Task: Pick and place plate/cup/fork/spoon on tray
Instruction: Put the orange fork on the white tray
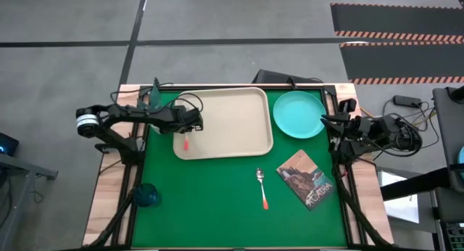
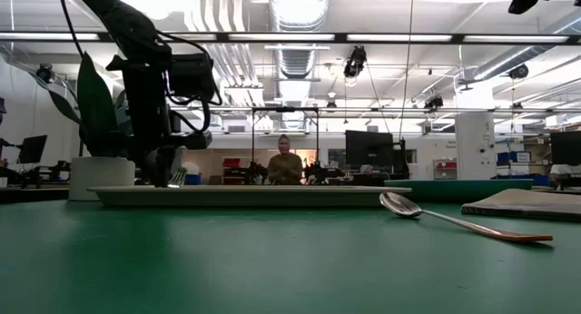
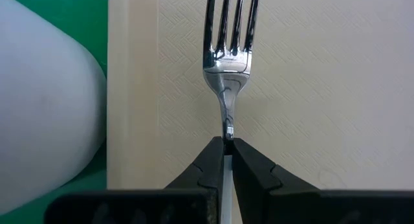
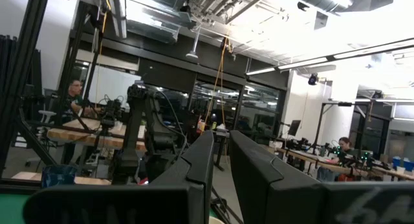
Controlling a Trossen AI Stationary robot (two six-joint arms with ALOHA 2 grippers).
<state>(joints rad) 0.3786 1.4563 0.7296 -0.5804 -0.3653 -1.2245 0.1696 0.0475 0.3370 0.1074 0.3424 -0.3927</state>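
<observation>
The fork's teeth are low and level over the beige tray's bottom, inside the tray's rim, so my left gripper opens next.
My left gripper (image 1: 193, 125) is over the left part of the beige tray (image 1: 232, 135), shut on the fork (image 3: 228, 49). The fork's tines point toward the far edge. Its red-orange handle end (image 1: 186, 143) sticks out toward the near edge. My right gripper (image 1: 328, 123) waits at the table's right edge, empty, with its fingers a narrow gap apart (image 4: 221, 160). The turquoise plate (image 1: 299, 113) lies on the table right of the tray. The spoon (image 1: 262, 187) lies on the green mat near the tray. The dark-blue cup (image 1: 147, 195) stands near the left edge. My left gripper pinches the fork's slim stem (image 3: 228, 130), just behind the neck below the tines, between its two fingertips (image 3: 210, 156). The fingers come from above, pointing down, and lie across the fork. I cannot tell whether the fork rests on the tray or hangs just above it.
A white pot with a green plant (image 1: 154, 99) stands just off the tray's far left corner, close to my left arm; it also shows in the left wrist view (image 3: 45, 107). A brown-covered book (image 1: 306, 178) lies right of the spoon. A person (image 2: 285, 160) stands in the room beyond.
</observation>
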